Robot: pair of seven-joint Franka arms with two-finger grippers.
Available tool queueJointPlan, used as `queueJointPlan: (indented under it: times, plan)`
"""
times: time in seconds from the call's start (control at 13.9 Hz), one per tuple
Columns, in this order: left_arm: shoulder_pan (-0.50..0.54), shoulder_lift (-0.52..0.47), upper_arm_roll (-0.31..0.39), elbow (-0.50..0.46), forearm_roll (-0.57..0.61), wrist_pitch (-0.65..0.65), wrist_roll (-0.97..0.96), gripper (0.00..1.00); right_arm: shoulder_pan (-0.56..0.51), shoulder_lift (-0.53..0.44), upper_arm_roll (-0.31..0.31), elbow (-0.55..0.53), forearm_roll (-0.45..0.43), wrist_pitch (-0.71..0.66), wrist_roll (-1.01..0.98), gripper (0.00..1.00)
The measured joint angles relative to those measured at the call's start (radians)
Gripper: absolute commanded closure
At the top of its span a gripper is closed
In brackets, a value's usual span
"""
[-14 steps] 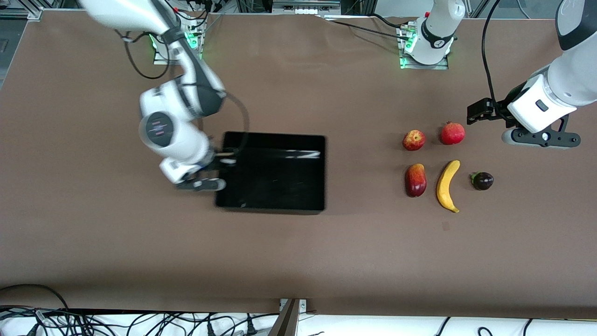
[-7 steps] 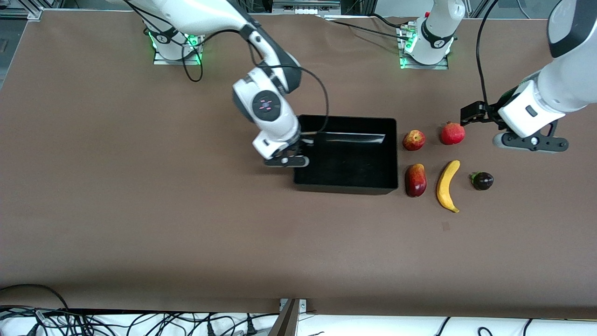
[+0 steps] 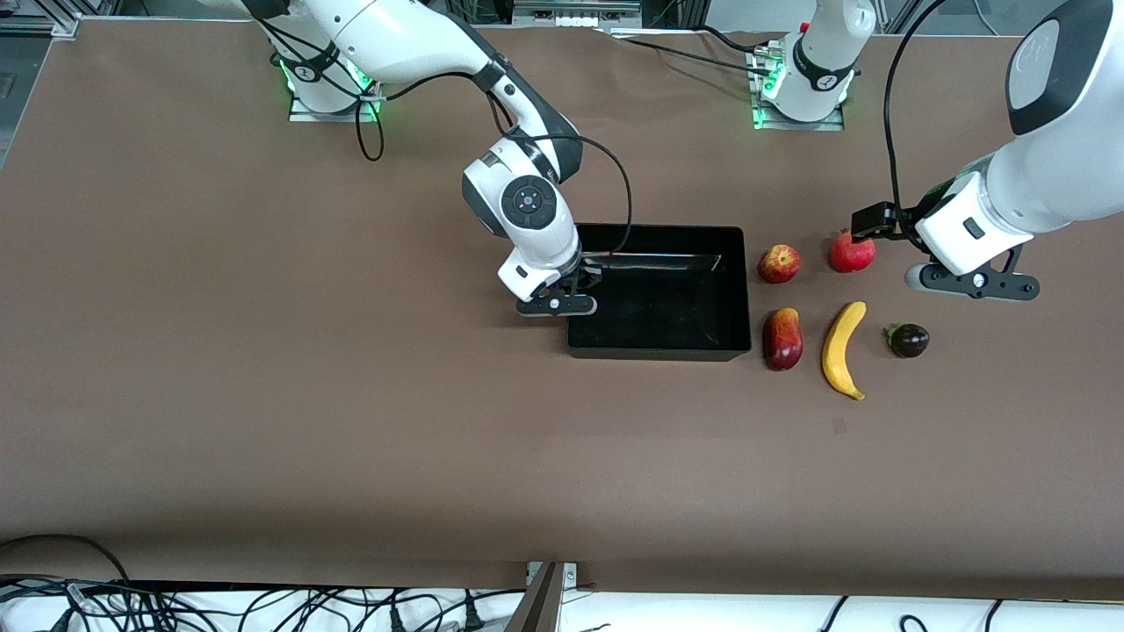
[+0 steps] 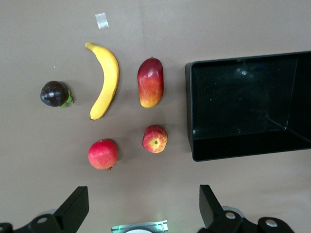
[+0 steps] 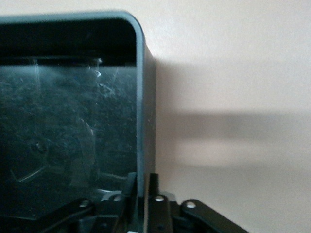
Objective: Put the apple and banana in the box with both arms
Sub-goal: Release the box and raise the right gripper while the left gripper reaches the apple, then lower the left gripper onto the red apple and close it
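Observation:
The red apple will go into the black box after my left gripper grabs it next.
The black box [image 3: 659,351] lies mid-table, right beside the fruits. My right gripper [image 3: 571,294] is shut on the box's end wall at the right arm's end; the right wrist view shows the fingers pinching that wall [image 5: 144,187] and the box's inside [image 5: 73,121]. The apple [image 3: 779,263] and the banana [image 3: 841,349] lie on the table toward the left arm's end. My left gripper [image 3: 966,283] hangs open and empty above the table, beside the fruits. In the left wrist view I see the apple [image 4: 155,139], the banana [image 4: 104,82], the box [image 4: 243,145] and the open left gripper [image 4: 141,213].
An evenly red round fruit [image 3: 852,252] lies beside the apple. A dark red-orange mango [image 3: 782,338] lies between the box and the banana. A small dark purple fruit [image 3: 909,340] lies beside the banana. A bit of tape [image 3: 840,426] is nearer the front camera.
My right gripper has carried the box above the table toward the left arm's end and set it down next to the fruits. My left gripper has drifted closer to the fruits.

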Motion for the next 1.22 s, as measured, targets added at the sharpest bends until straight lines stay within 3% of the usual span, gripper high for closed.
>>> queueJointPlan:
  times: [0.22, 0.36, 0.72, 0.93, 1.22]
  plan:
    - [0.000, 0.015, -0.012, -0.059, 0.038, 0.033, 0.006, 0.00, -0.011, -0.023, -0.022, 0.027, -0.011, -0.010, -0.001, 0.00]
    - [-0.003, 0.015, -0.046, -0.158, 0.062, 0.127, 0.004, 0.00, -0.037, -0.089, -0.067, 0.047, -0.013, -0.101, -0.017, 0.00]
    - [-0.003, -0.022, -0.063, -0.614, 0.081, 0.691, 0.006, 0.00, -0.204, -0.358, -0.157, 0.056, 0.036, -0.496, -0.322, 0.00]
    - [-0.002, -0.015, -0.063, -0.810, 0.103, 0.943, 0.005, 0.00, -0.233, -0.511, -0.277, 0.038, 0.050, -0.690, -0.491, 0.00]
    - [-0.001, -0.003, -0.063, -0.893, 0.103, 1.027, 0.005, 0.00, -0.240, -0.724, -0.418, -0.125, 0.048, -0.748, -0.652, 0.00]
